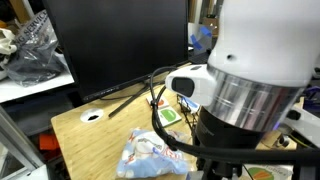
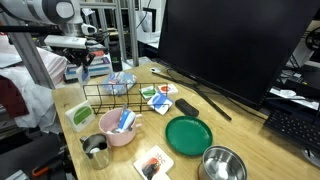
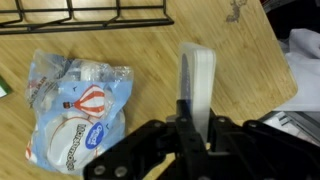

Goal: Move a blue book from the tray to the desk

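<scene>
The thin book is still upright above the desk near the desk's edge and would fall if released now, so my gripper stays closed until it rests there.
My gripper [image 3: 197, 112] is shut on a thin book [image 3: 197, 70], seen edge-on with pale pages, and holds it upright over the wooden desk [image 3: 150, 60]. In an exterior view the gripper [image 2: 84, 66] holds the blue book [image 2: 83, 72] just beyond the far end of the black wire-mesh tray [image 2: 108, 97]. The tray's rim shows at the top of the wrist view [image 3: 90, 20]. I cannot tell whether the book touches the desk.
A blue-and-white plastic bag [image 3: 75, 115] lies on the desk beside the book, near the desk edge [image 3: 270, 60]. A pink bowl [image 2: 120, 132], green plate [image 2: 188, 134], metal bowl [image 2: 222, 163] and metal cup [image 2: 97, 150] stand nearby. A monitor [image 2: 230, 45] is behind. The cable hole [image 1: 93, 115] is near a corner.
</scene>
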Robot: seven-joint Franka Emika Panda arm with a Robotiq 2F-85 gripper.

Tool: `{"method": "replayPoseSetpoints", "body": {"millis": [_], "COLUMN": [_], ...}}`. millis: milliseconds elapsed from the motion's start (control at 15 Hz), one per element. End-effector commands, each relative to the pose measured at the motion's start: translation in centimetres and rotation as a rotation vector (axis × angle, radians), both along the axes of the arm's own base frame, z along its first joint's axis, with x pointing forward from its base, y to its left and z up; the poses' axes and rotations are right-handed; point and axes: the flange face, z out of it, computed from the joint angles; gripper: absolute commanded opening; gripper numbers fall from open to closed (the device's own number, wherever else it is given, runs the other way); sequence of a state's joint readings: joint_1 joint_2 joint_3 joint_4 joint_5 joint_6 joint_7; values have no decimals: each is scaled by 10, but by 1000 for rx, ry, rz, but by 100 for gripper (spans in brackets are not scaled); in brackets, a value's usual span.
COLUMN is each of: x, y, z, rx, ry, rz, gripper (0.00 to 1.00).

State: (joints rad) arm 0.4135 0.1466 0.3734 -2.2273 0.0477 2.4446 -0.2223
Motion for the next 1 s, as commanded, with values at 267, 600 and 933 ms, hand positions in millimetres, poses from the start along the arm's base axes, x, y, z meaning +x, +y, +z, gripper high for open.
{"method": "replayPoseSetpoints", "body": {"millis": [267, 600, 933], "x": [41, 59, 59], "y": [-8, -18, -22], "z": [-49, -70, -84], "rx": [27, 22, 8], "ry": [72, 100, 109], "rz": [-35, -75, -92], "gripper": [4, 4, 4]}}
